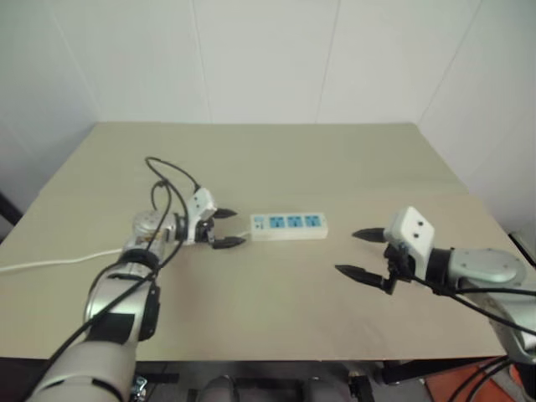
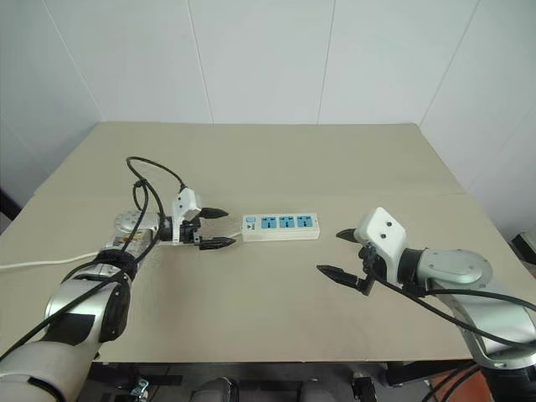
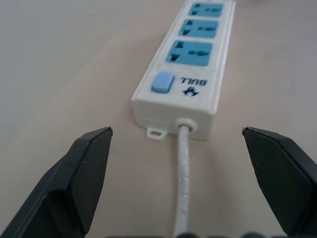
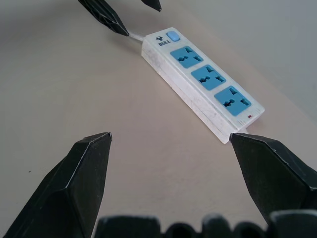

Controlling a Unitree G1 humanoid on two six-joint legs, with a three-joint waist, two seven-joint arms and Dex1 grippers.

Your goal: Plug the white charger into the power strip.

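Observation:
I should next use my left gripper to grab the power strip, which is a long bar (image 1: 289, 226) but narrow across, by the flat sides of its switch end (image 1: 260, 227).
The power strip (image 1: 289, 225) lies flat near the middle of the tan table, a long white bar with three blue socket faces and a blue switch (image 3: 162, 83) at its left end. All three sockets are bare. My left gripper (image 1: 238, 228) is open just off the switch end, its fingers straddling the thin white cord (image 3: 182, 173) without touching the strip. My right gripper (image 1: 345, 251) is open to the right of the strip and nearer me, pointing at its far end, holding nothing. The white charger is out of view.
The strip's cord (image 1: 50, 261) trails left across the table (image 1: 276, 318) to its left edge. Black cables (image 1: 172, 180) loop above my left wrist. White walls stand behind the table, whose right edge runs close to my right arm.

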